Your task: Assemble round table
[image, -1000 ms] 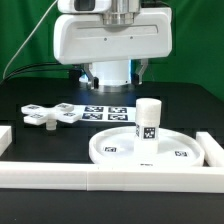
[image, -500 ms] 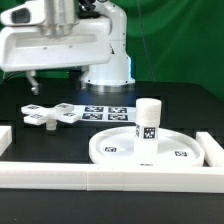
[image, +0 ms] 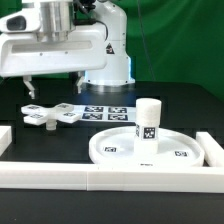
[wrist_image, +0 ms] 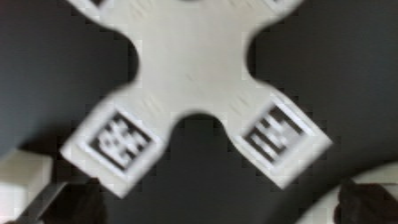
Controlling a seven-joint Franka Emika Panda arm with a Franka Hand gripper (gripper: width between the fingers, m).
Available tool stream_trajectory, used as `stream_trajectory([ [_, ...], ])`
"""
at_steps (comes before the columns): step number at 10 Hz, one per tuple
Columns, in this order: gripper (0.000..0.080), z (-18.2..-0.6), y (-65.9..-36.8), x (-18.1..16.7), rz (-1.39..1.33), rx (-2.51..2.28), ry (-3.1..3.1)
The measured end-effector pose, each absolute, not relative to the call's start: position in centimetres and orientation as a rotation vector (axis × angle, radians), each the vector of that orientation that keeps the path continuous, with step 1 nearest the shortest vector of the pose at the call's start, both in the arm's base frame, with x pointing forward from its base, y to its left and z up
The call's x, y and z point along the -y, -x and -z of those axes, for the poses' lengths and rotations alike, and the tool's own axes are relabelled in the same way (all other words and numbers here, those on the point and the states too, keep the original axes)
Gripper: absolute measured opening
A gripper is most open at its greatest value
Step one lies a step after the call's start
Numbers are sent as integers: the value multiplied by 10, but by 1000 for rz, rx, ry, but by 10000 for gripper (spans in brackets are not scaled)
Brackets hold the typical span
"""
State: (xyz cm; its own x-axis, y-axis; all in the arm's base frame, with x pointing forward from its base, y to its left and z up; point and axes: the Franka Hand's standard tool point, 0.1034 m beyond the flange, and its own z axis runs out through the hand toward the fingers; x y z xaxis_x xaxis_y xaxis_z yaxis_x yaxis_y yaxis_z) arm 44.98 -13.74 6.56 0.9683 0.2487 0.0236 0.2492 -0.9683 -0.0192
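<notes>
Next, my gripper grabs the cross-shaped piece by its narrow middle [image: 51, 113] [wrist_image: 192, 62], to put it onto the upright leg.
The flat cross-shaped piece [image: 50, 113] lies on the black table at the exterior view's left, with tags on its arms. It fills the wrist view [wrist_image: 196, 70]. My gripper [image: 54, 90] hangs open and empty right above it, not touching; its dark fingertips [wrist_image: 36, 196] show at the wrist view's corners, on either side of the cross. The large round rimmed disc [image: 110, 150] lies at the front. The short cylinder leg [image: 148, 122] stands upright on its middle.
The marker board [image: 106, 113] lies behind the disc. Long white border bars run along the front [image: 110, 180], the exterior view's right [image: 212, 150] and its left [image: 5, 136]. The arm's white base [image: 105, 65] stands at the back before a green curtain.
My gripper has moved from the middle to the exterior view's left and now hangs above the cross-shaped piece. The disc, the leg and the cross have not moved.
</notes>
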Motion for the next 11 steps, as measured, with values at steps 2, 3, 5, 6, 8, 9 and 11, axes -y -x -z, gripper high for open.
stream_trajectory([
  [2,649,-58,-438,141,15,427,3091],
  [3,649,-54,-435,144,0,416,3090],
  [5,649,-47,-430,144,-22,414,3088],
  [6,649,-44,-429,144,-31,414,3087],
  [8,649,-41,-428,143,-41,416,3085],
  [9,649,-38,-427,144,-47,416,3085],
  [11,649,-35,-425,143,-59,416,3083],
])
